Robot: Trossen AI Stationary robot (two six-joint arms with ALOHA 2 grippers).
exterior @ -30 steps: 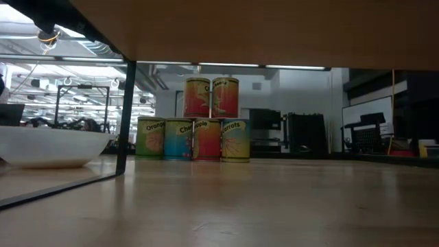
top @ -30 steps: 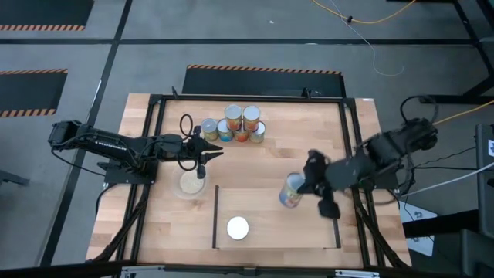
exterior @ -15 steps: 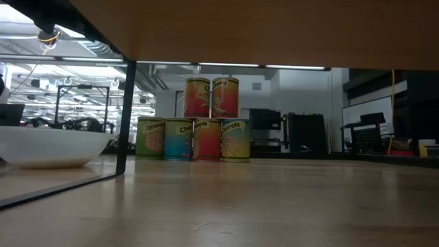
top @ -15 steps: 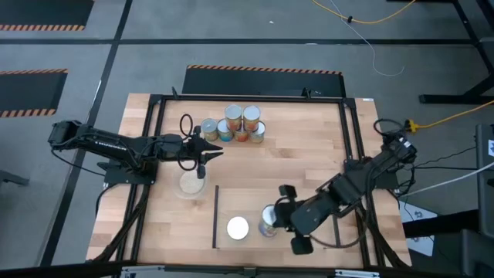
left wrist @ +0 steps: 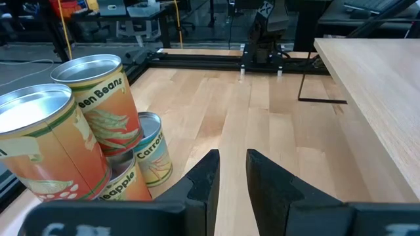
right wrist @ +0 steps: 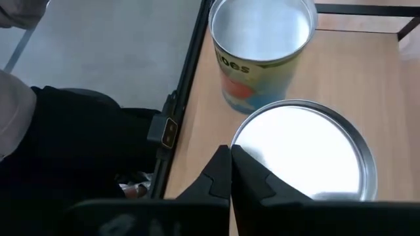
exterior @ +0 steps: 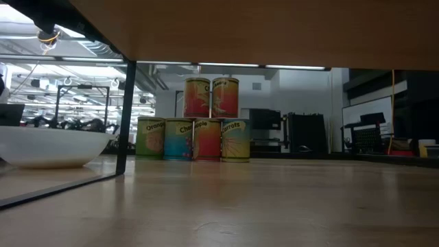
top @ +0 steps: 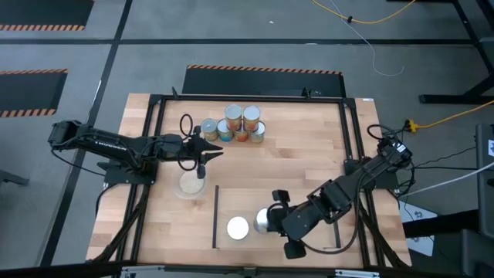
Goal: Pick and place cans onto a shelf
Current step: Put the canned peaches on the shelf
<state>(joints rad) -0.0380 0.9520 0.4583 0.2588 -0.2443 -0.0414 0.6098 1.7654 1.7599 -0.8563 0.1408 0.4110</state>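
Note:
I should let go of the can with my right gripper now, because its silver top is level beside the other can on the light-wood shelf. The can would stay standing.
Several cans (top: 234,124) are stacked at the far middle of the table; they also show in the low view (exterior: 206,130) and the left wrist view (left wrist: 98,98). One can (top: 238,228) stands on the light-wood shelf (top: 309,193). My right gripper (top: 272,218) is shut on a second can (top: 262,220) right beside it. My left gripper (top: 205,151) is open and empty, just left of the stack. My right gripper has its fingertips close together at the rim of the can's silver top (right wrist: 235,141), on the side toward the table's near edge. The fingers come slanting down from the table's right. The can's top faces up. I cannot tell whether its base rests on the shelf.
A round white bowl (top: 191,184) sits near my left gripper, left of the shelf's black bar (top: 214,216). A black metal frame (top: 154,116) runs around the table. In the low view the shelf's underside (exterior: 240,31) spans the top.
My right gripper has carried its can from the shelf's right part toward the table's left and near edges, down to a spot beside the can standing there. The can was tilted and now shows its top up.

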